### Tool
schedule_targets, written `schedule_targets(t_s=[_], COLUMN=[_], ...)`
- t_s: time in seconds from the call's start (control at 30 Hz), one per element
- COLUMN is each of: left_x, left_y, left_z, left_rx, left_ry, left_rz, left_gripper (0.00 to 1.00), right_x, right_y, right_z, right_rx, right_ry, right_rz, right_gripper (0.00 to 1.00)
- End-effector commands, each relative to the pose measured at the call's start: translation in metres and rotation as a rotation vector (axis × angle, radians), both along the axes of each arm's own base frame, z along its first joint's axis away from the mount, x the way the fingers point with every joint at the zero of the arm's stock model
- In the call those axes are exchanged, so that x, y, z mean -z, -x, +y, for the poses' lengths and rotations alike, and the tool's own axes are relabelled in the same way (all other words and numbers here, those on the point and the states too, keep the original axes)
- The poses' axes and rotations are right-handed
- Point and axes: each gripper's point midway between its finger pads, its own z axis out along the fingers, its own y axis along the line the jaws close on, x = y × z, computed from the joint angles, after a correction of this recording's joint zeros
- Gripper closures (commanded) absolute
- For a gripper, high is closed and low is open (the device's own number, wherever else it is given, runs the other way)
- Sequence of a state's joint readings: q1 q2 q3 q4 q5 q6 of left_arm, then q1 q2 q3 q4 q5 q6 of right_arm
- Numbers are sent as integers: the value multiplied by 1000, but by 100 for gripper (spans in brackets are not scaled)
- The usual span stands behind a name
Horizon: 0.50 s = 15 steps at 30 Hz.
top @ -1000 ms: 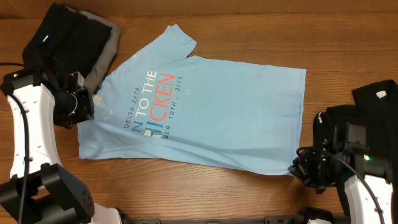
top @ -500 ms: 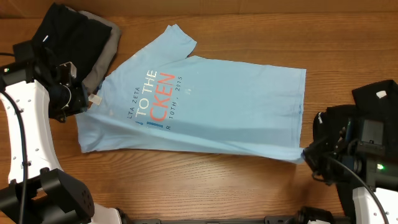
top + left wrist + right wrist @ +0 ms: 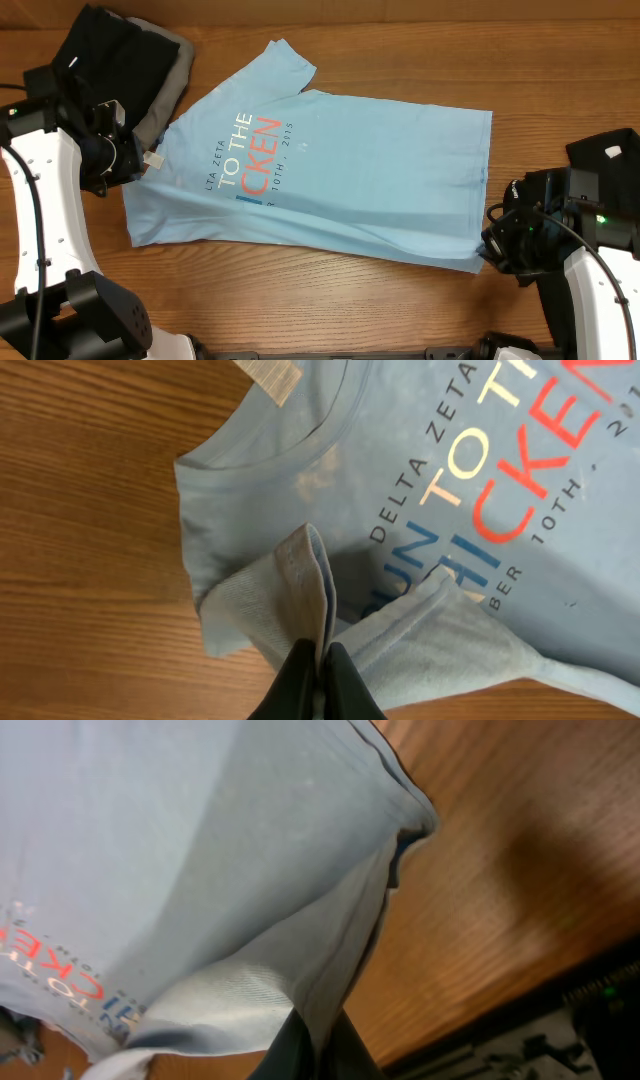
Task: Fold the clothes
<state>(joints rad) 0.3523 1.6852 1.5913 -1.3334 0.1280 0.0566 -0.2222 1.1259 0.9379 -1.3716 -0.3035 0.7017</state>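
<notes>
My left gripper should move the pinched fold to the T-shirt's collar before it lets go. The fold is hanging short of the collar and would come down on the T-shirt's front, just below the collar.
A light blue T-shirt (image 3: 380,170) with white and coral lettering lies spread across the table, its near edge lifted and folded over. My left gripper (image 3: 128,165) is shut on the shirt's fabric near the collar, seen pinched in the left wrist view (image 3: 318,660). My right gripper (image 3: 492,252) is shut on the shirt's near hem corner, seen in the right wrist view (image 3: 318,1038). A black garment (image 3: 115,60) with a white label lies at the far left on a grey one.
A grey folded garment (image 3: 165,95) lies under the black one at the far left. A second black item with a white label (image 3: 605,150) sits at the right edge. Bare wood shows along the near edge (image 3: 300,300).
Both grippers have carried the shirt's near edge away from the front of the table, folding it over; the starts of the lettering's lines are now covered. The right gripper shifted slightly inward.
</notes>
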Motion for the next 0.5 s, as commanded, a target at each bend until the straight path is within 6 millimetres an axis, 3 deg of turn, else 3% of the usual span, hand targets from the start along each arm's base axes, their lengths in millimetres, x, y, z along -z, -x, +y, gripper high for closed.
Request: schedule_targets(t_s=[0.0, 0.2, 0.47], left_x=[-11, -12, -1], left_y=[2, -5, -23], left_z=[6, 3, -20], left_rx=[15, 26, 121], left_ry=[-59, -63, -98], left_rz=[-11, -36, -70], left_gripper=[96, 96, 96], right_x=[-10, -11, 6], right_y=[5, 6, -7], right_z=[-4, -10, -7], right_rx=[-22, -16, -15], right_ry=[35, 77, 32], right_rz=[-24, -34, -6], right_gripper=[96, 96, 96])
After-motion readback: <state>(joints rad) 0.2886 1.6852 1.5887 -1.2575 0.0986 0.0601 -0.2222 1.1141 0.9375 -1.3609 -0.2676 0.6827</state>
